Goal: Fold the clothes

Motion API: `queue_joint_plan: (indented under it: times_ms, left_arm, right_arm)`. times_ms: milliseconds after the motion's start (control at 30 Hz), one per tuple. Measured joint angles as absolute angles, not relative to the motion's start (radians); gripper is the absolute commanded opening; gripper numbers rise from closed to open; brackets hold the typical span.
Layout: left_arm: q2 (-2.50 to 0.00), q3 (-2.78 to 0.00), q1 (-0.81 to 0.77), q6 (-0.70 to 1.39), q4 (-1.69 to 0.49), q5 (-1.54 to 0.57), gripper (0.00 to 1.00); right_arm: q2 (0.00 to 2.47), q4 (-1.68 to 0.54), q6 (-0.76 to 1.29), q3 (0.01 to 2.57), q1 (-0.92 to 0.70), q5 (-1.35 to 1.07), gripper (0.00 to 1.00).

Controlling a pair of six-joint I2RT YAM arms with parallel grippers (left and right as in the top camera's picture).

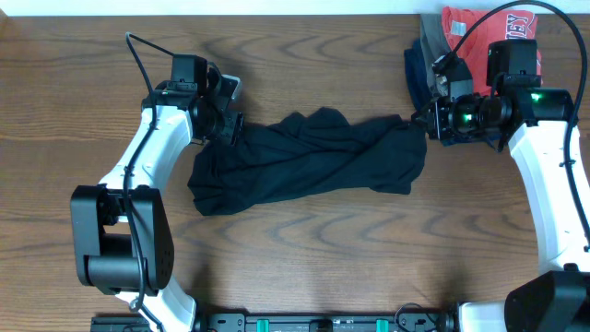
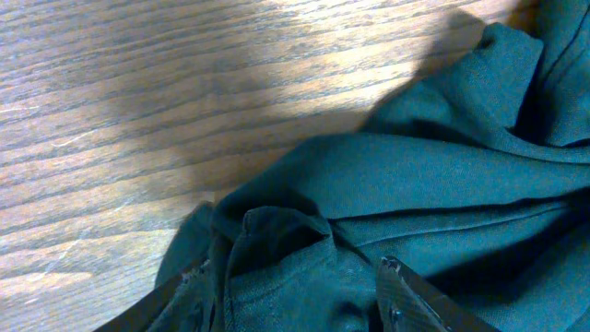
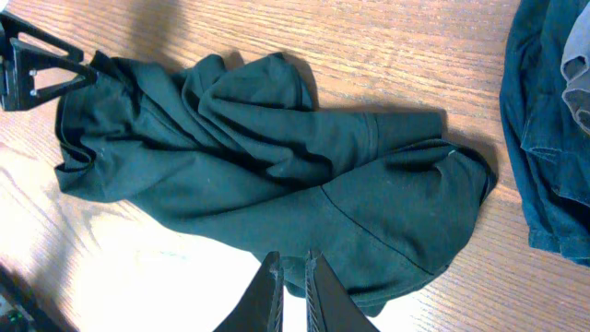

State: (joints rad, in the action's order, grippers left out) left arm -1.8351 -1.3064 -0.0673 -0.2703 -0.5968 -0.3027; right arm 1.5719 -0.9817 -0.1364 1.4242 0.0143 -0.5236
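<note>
I will next use my left gripper to grab the clothes (image 1: 304,161) by the raised fold at their corner (image 1: 230,138), opposite my right gripper, so they get stretched out for folding.
The clothes (image 1: 304,161) lie as a crumpled dark teal heap stretched left to right across the middle of the wooden table (image 1: 323,267). My left gripper (image 1: 232,127) is at the heap's upper left corner. In the left wrist view it (image 2: 295,272) stands open, its fingers (image 2: 398,290) wide apart astride a raised fold of the clothes (image 2: 415,175). My right gripper (image 1: 422,122) is at the heap's right end, where the cloth draws to a point. Seen from the right wrist, it (image 3: 289,258) is starting to open, with nothing between its tips.
A pile of other garments sits at the back right: a red shirt (image 1: 489,32), a grey piece (image 1: 431,37) and a navy one (image 1: 417,74), close behind my right gripper. The navy garment (image 3: 544,138) fills the right edge of the right wrist view.
</note>
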Motion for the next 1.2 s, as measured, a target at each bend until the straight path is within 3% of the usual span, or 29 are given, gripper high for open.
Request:
queue_joint_plan:
  times_ms: [367, 400, 467, 900, 1000, 1067, 1100, 1200]
  left_arm:
    - [-1.868, -1.302, -0.067, -0.27, -0.594, -0.284, 0.58]
    - [-1.868, -1.302, -0.067, -0.27, -0.593, -0.284, 0.51]
    - [-1.868, -1.302, -0.067, -0.27, -0.589, -0.283, 0.47]
    - [-1.892, -1.302, -0.067, -0.285, -0.585, -0.281, 0.46]
    - [-1.897, -1.302, -0.067, -0.286, -0.585, -0.281, 0.33]
    - [-1.897, -1.302, -0.067, -0.282, -0.581, -0.281, 0.19]
    - [-1.897, -1.302, -0.067, -0.282, -0.579, -0.281, 0.06]
    - [-1.897, -1.302, -0.067, -0.288, -0.573, -0.281, 0.06]
  right_arm:
    - [1.572, -0.982, -0.136, 1.425, 0.014, -0.524, 0.09]
    - [1.572, -0.982, -0.136, 1.424, 0.014, -0.523, 0.09]
    - [1.572, -0.982, -0.136, 1.425, 0.014, -0.524, 0.08]
    - [1.572, -0.982, -0.136, 1.425, 0.014, -0.524, 0.09]
    - [1.572, -0.982, -0.136, 1.425, 0.014, -0.523, 0.09]
    - [1.572, -0.982, -0.137, 1.424, 0.014, -0.524, 0.09]
    - [1.572, -0.982, -0.136, 1.424, 0.014, -0.523, 0.09]
    - [1.572, -0.982, -0.136, 1.424, 0.014, -0.524, 0.09]
